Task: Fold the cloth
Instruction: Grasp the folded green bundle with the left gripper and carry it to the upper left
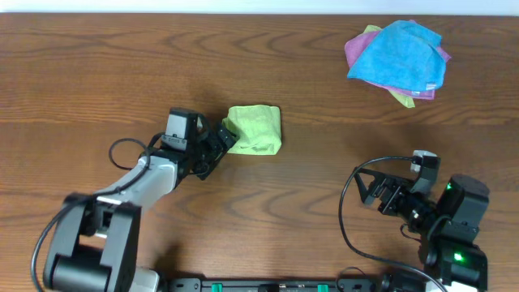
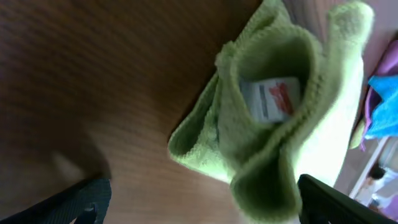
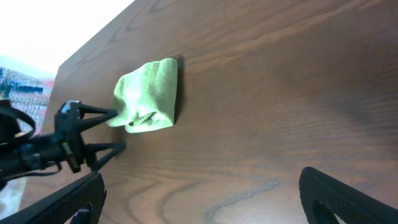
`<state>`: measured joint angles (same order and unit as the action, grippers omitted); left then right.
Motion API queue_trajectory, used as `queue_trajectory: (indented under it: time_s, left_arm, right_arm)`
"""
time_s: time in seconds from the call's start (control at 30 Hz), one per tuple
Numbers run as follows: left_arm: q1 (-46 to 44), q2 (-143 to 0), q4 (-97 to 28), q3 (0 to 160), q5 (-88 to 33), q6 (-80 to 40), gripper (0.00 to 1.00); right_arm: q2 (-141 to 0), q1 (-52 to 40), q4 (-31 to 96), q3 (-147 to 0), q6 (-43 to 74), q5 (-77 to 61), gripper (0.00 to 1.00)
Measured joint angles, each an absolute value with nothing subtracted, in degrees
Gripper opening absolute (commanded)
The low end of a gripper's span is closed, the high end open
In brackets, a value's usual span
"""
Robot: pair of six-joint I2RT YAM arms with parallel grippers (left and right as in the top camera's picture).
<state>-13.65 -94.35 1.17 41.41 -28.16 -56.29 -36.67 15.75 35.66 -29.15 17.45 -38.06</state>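
Observation:
I will set the cloth aside still folded, so next I will grab the olive-green cloth's near fold point(image 1: 233, 146) point(image 2: 265, 188) at the facing edge with my left gripper, layers together.
The olive-green cloth point(image 1: 255, 130) lies folded into a small bundle in the middle of the wooden table. It also shows in the left wrist view point(image 2: 280, 118), with a white label inside its folds, and in the right wrist view point(image 3: 148, 94). My left gripper point(image 1: 220, 144) is open, its fingers right at the cloth's left edge, with the near fold lying between the jaws point(image 2: 199, 202). My right gripper point(image 1: 389, 193) is open and empty over bare wood at the front right, far from the cloth.
A heap of bright blue, purple and yellow cloths point(image 1: 399, 58) lies at the back right. The table's far edge point(image 1: 259, 16) runs along the top.

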Motion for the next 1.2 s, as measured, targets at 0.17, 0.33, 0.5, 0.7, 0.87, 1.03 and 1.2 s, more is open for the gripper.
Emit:
queue_trajectory:
  time_s: [0.17, 0.33, 0.5, 0.7, 0.87, 1.03, 1.2]
  left_arm:
    - [-14.8, -96.6, 7.6, 41.4, -28.3, -60.1, 0.95]
    - [-16.7, -98.7, 12.5, 41.6, -28.3, -63.4, 0.95]
    - [-17.9, -101.3, 16.9, 42.7, -28.4, -65.0, 1.00]
    - [-18.1, -104.6, 19.5, 43.6, -27.3, -66.1, 0.33]
    - [-18.1, -106.8, 22.3, 42.4, -26.6, -65.9, 0.06]
    - [-15.7, -107.2, 22.9, 43.7, -30.7, -63.4, 0.06]
    - [-9.9, -107.2, 10.3, 54.7, -34.7, -59.9, 0.06]
  right_arm:
    - [-36.7, 15.7, 35.6, -29.1, 17.6, -38.2, 0.99]
    - [-36.7, 15.7, 35.6, -29.1, 17.6, -38.2, 0.99]
    - [-36.7, 15.7, 35.6, -29.1, 17.6, -38.2, 0.99]
    - [-36.7, 15.7, 35.6, -29.1, 17.6, -38.2, 0.99]
    - [-36.7, 15.7, 35.6, -29.1, 17.6, -38.2, 0.99]
    - [-36.7, 15.7, 35.6, -29.1, 17.6, -38.2, 0.99]
    - [-36.7, 15.7, 35.6, -29.1, 17.6, -38.2, 0.99]
